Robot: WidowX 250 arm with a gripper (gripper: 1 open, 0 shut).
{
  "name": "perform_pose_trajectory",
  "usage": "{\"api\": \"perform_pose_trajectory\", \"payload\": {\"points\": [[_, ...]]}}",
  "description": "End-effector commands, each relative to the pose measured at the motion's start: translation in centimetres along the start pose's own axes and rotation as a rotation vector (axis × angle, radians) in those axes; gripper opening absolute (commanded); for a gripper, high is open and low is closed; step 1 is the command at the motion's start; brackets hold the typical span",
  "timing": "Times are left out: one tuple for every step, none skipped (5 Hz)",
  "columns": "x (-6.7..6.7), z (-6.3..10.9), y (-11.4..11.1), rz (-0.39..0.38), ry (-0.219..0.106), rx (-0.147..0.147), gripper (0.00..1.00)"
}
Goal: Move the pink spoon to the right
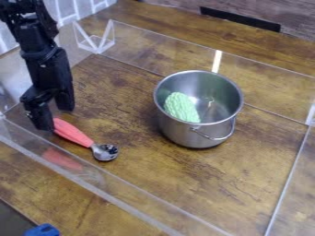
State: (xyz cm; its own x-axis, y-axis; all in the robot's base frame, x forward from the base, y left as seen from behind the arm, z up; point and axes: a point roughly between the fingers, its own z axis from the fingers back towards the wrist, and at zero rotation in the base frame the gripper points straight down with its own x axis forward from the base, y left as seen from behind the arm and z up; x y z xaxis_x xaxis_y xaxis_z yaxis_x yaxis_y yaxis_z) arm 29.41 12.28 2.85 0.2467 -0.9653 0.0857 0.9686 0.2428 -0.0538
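Note:
The gripper will next grab the pink spoon's pinkish-red handle (72, 133) to move the spoon, and that leaves the spoon's round bowl free.
The pink spoon (84, 140) lies flat on the wooden table near the front left, its pinkish-red handle pointing up-left and its shiny round bowl at the lower right. My gripper (42, 121) points straight down at the far end of the handle, low over the table. Its dark fingers stand open around the handle's tip. Whether they touch the handle I cannot tell.
A steel pot (200, 108) holding a green item (183, 107) stands right of centre. Clear acrylic walls (74, 171) fence the wooden table (147, 175) on the front and sides. A clear triangular stand (94, 38) sits at the back left.

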Motion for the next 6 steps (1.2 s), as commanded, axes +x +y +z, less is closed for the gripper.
{"api": "perform_pose_trajectory", "payload": {"points": [[0.0, 1.1, -1.0, 0.036, -0.007, 0.030, 1.00], [1.0, 1.4, -1.3, 0.068, -0.007, 0.032, 0.00], [2.2, 1.8, -1.1, 0.114, 0.014, 0.037, 0.00], [3.8, 2.2, -1.3, 0.156, 0.040, 0.052, 0.00], [5.8, 3.0, -1.3, 0.159, 0.066, 0.074, 0.00], [8.0, 3.9, -1.5, 0.133, 0.093, 0.100, 0.00]]}}
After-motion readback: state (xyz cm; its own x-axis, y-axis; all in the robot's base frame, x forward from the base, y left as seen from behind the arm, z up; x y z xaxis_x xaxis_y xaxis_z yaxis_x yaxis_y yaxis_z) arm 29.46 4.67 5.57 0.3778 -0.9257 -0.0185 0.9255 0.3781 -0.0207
